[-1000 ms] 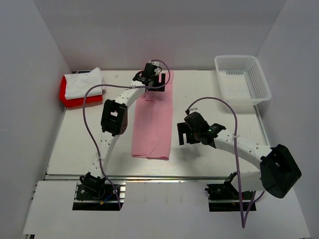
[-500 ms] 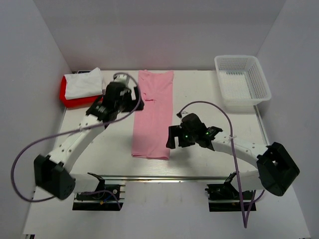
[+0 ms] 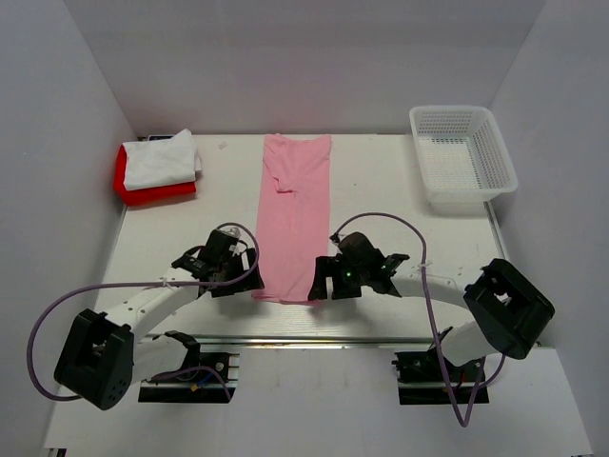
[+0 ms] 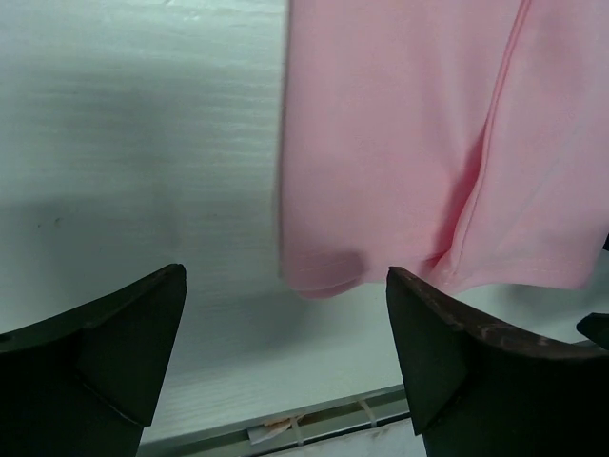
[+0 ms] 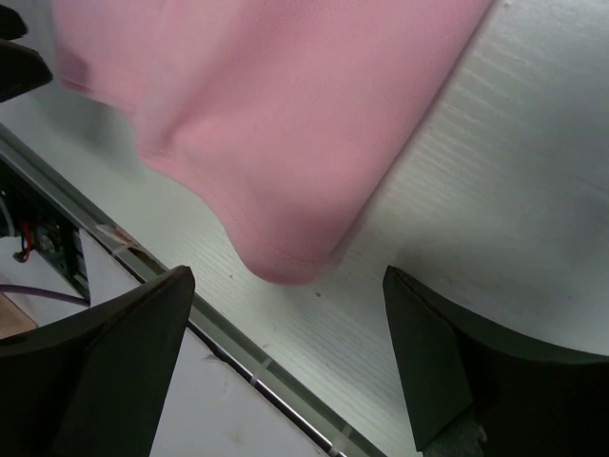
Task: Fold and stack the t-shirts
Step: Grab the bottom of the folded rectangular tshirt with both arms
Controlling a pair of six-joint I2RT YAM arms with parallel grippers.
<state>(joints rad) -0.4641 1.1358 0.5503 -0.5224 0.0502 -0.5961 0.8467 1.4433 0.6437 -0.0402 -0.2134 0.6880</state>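
Observation:
The right gripper grabs the light pink t-shirt's near corner opposite my left gripper's corner next, to fold the t-shirt's near end over evenly.
The light pink t-shirt [image 3: 295, 209] lies folded into a long narrow strip down the middle of the table. My left gripper [image 3: 245, 276] is open and empty beside the strip's near left corner [image 4: 319, 276]. My right gripper [image 3: 324, 281] is open and empty at the strip's near right corner [image 5: 285, 262]. Both hover low over the table, jaws spread wide, touching no cloth. A white t-shirt [image 3: 162, 160] lies folded on top of a bright red t-shirt [image 3: 143, 190] at the far left.
A white mesh basket [image 3: 461, 154] stands at the far right. The table's near edge with a metal rail [image 3: 314, 338] runs just below both grippers. White walls close the left, back and right sides.
My left arm swung from the strip's far end back to its near left corner. My right gripper moved left and nearer, to the near right corner. The shirt lies unchanged.

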